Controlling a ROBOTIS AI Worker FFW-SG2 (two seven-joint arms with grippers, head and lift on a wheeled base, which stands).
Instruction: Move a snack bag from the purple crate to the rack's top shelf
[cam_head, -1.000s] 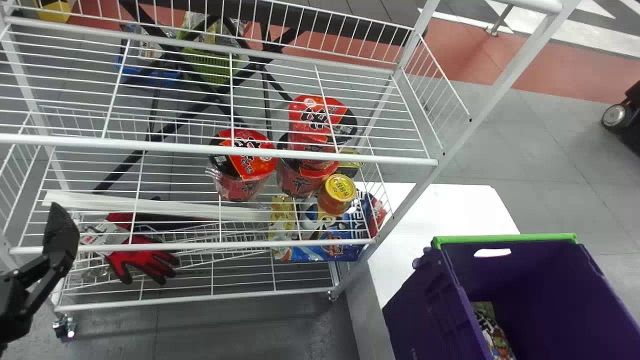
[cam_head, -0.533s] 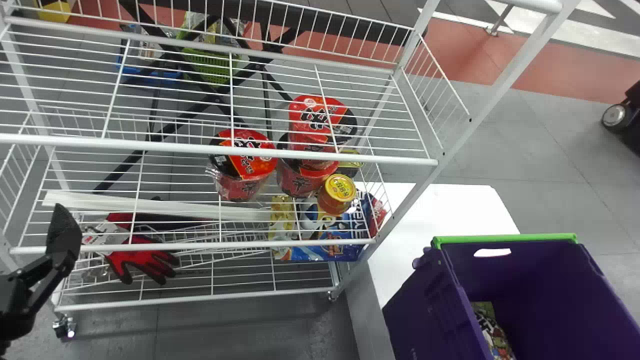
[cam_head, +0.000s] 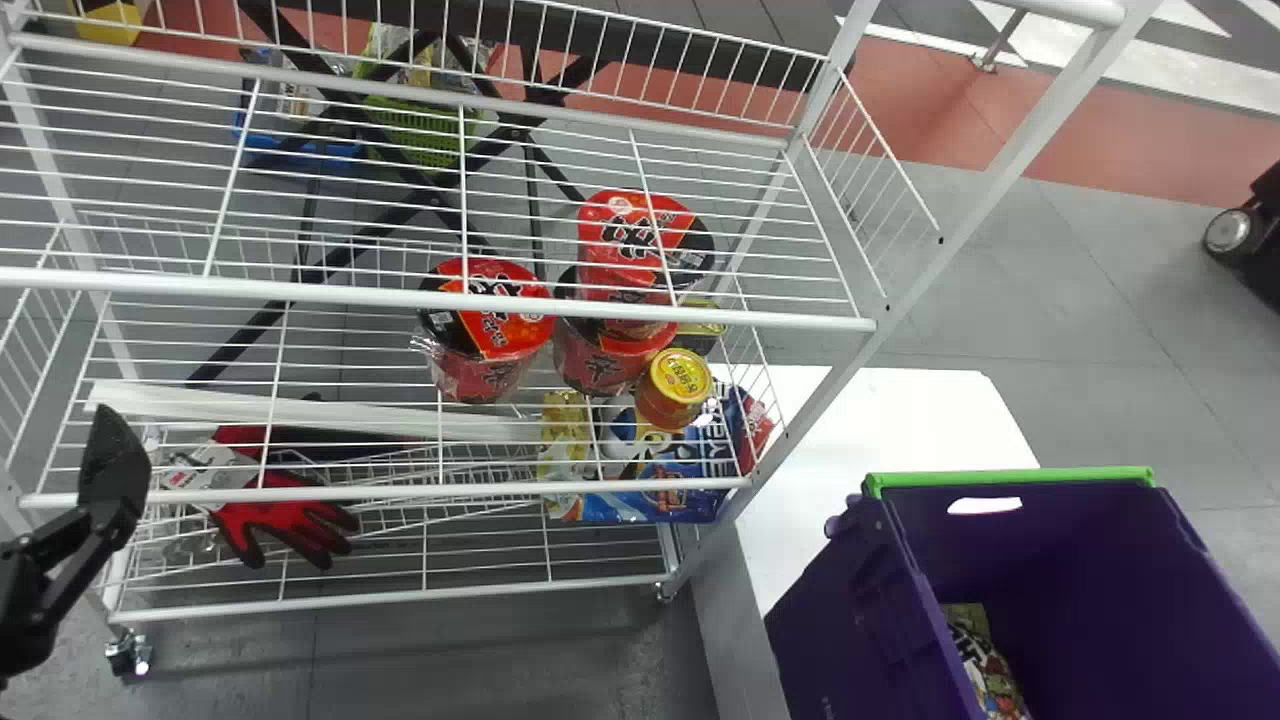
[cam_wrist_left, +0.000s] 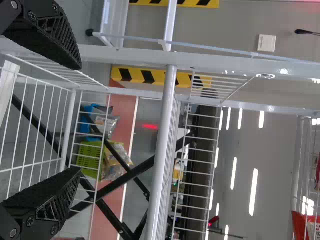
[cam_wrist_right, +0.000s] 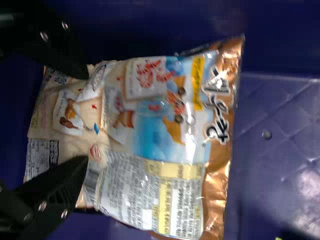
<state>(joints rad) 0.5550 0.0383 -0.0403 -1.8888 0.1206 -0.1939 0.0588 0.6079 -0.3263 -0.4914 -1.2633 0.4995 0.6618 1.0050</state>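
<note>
The snack bag should go on the rack's top shelf, so I will next grab it by its cream end near the barcode (cam_wrist_right: 72, 120) with my right gripper.
At the left edge in the head view, my left gripper (cam_head: 112, 465) is in front of the white wire rack (cam_head: 450, 308). It stands open in the left wrist view, the gripper (cam_wrist_left: 80, 117) holding nothing, with rack bars beyond. The purple crate (cam_head: 850, 620) is at the lower right, and a printed package (cam_head: 985, 665) lies inside it. In the right wrist view, my right gripper (cam_wrist_right: 87, 117) is open over one end of a snack bag (cam_wrist_right: 165, 130), its fingers apart and overlapping the bag. Dark purple crate surfaces surround the bag.
Red noodle cups (cam_head: 490, 320) and a yellow-lidded can (cam_head: 675, 388) stand on the rack's middle shelf. Red gloves (cam_head: 285, 520) and a blue package (cam_head: 650, 490) lie lower. A white table (cam_head: 900, 420) and the rack's slanted post (cam_head: 985, 205) adjoin the crate.
In the head view my left gripper shifts slightly right, then back a little to the left. The rack, crate and package have not moved.
</note>
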